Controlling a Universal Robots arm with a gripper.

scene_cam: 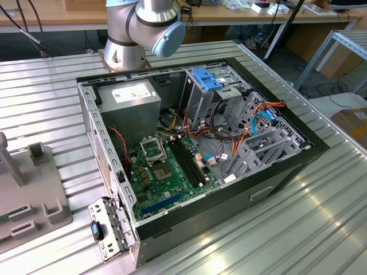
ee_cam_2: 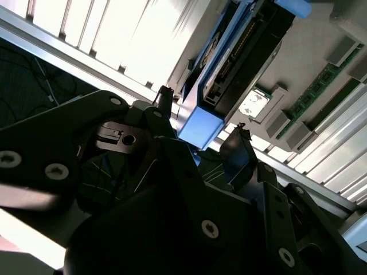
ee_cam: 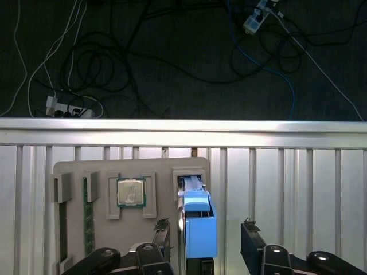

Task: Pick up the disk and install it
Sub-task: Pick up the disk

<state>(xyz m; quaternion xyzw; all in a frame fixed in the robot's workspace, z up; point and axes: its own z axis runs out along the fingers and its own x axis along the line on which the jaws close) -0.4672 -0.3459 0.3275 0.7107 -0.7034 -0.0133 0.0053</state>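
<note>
I should next use my gripper to grab the sides of the raised blue carrier, because the grey slot closes around the seated end of the disk (ee_cam: pixel 198 226).
The disk (ee_cam: pixel 198 226) stands on edge in a slot of a grey holder tray (ee_cam: pixel 74 169), its dark slab framed by a bright blue carrier. My gripper (ee_cam: pixel 206 224) is open, with its two black fingers on either side of the disk. One fingertip (ee_cam: pixel 162 224) is close beside the disk, and the other (ee_cam: pixel 250 226) stands well clear of it. In the second wrist view the disk (ee_cam_2: pixel 241 51) reaches away from the gripper (ee_cam_2: pixel 203 109), its blue end tab between the fingers.
The holder tray also carries a processor chip (ee_cam: pixel 131 192) and memory sticks (ee_cam: pixel 88 212). Just past the tray is the table edge (ee_cam: pixel 183 134), then floor cables. The open computer case (scene_cam: pixel 287 172) lies mid-table with its drive cage (scene_cam: pixel 209 80); the arm base (scene_cam: pixel 143 28) stands behind.
</note>
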